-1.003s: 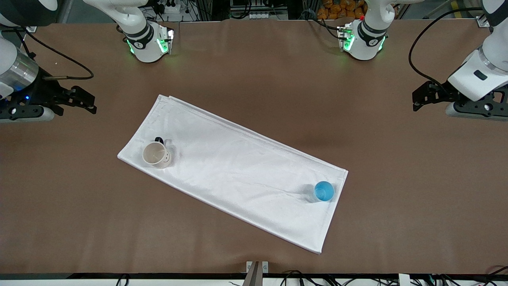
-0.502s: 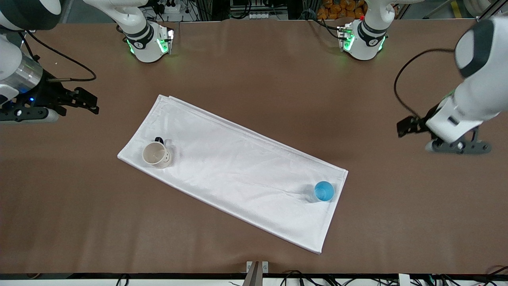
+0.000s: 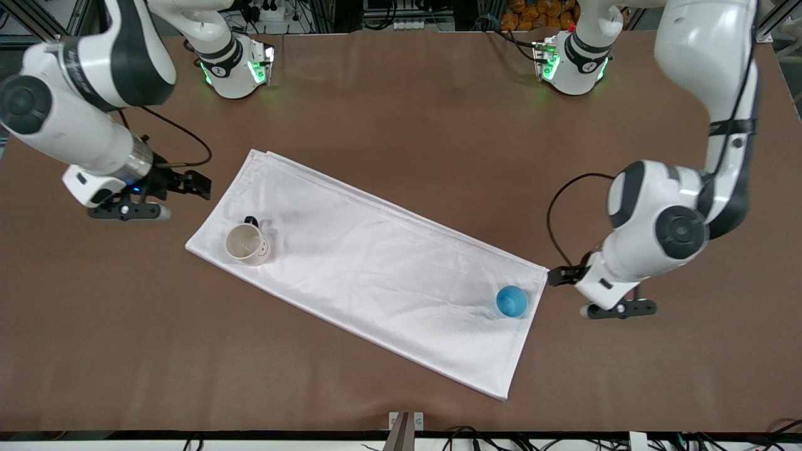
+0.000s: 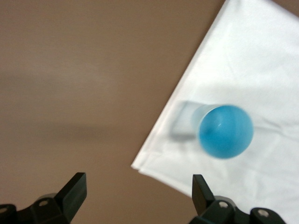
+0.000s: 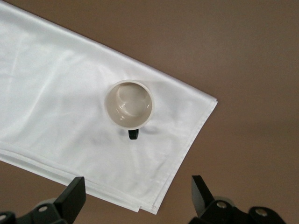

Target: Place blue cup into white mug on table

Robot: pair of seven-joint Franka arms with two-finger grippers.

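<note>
I will grab the white mug by its black handle point(image 3: 251, 221) with my right gripper. The white mug's opening will then stay free for the blue cup point(image 3: 512, 301) to go in.
The blue cup point(image 3: 512, 301) stands upright on the white cloth, near the cloth's corner at the left arm's end; it also shows in the left wrist view point(image 4: 226, 131). The white mug point(image 3: 246, 244) stands upright and empty on the cloth near the right arm's end, its black handle toward the robots; it also shows in the right wrist view point(image 5: 129, 103). My left gripper point(image 3: 561, 275) is open and empty over the bare table point(image 3: 401, 106) beside the cup's cloth corner point(image 4: 138, 186). My right gripper point(image 3: 193, 185) is open and empty over the table by the mug's end of the cloth point(image 5: 136, 190).
A large white cloth point(image 3: 388, 263) lies slantwise across the middle of the table, with both cups on it. The two arm bases point(image 3: 235, 62) point(image 3: 573, 59) stand along the table edge farthest from the front camera. Cables trail from both wrists.
Both arms have swung in from the table's ends toward the cloth: the left gripper to beside the blue cup, the right gripper toward the mug. Cup, mug and cloth have not moved.
</note>
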